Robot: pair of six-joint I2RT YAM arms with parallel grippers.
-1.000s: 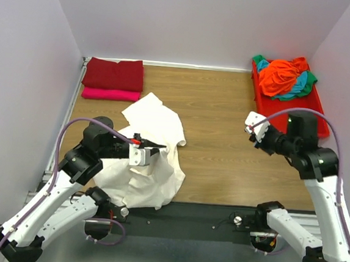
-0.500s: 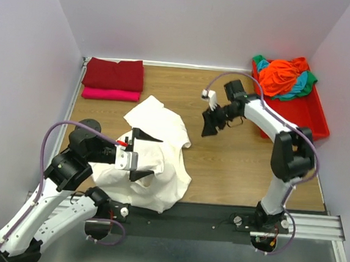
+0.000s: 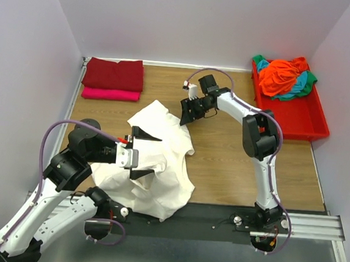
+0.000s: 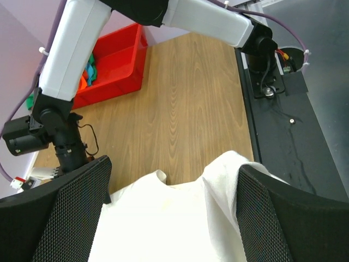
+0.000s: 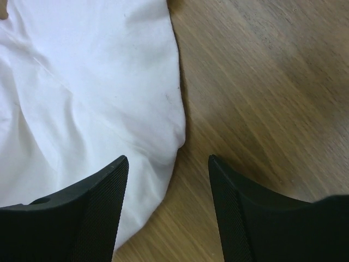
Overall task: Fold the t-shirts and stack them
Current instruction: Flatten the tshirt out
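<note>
The cream-white t-shirt (image 3: pixel 159 166) is next for the right gripper, which needs to grab it by its rounded far edge (image 3: pixel 181 123) to draw the crumpled cloth out for folding.
A large cream-white t-shirt (image 3: pixel 159 166) lies crumpled on the wooden table, left of centre. My left gripper (image 3: pixel 143 153) hovers over its middle, open wide. In the left wrist view the cloth (image 4: pixel 163 224) fills the gap between the fingers and drapes against the right finger (image 4: pixel 283 218). My right gripper (image 3: pixel 189 112) is stretched out to the shirt's far right edge, open and holding nothing. In the right wrist view the rounded shirt edge (image 5: pixel 82 98) lies by the left fingertip of that gripper (image 5: pixel 168 159), with bare wood under the right one. A folded dark red t-shirt (image 3: pixel 114 73) lies on a folded pink one (image 3: pixel 111 93).
A red plastic tray (image 3: pixel 299 114) stands at the back right, with orange (image 3: pixel 284 76), teal and green t-shirts heaped in its far end. The folded pair sits in the back left corner. White walls close in three sides; a black rail (image 3: pixel 216 215) runs along the near edge.
My left gripper opened, let go of the white shirt and drew back a little. The right arm swung from the right side to the shirt's far edge and opened wider.
</note>
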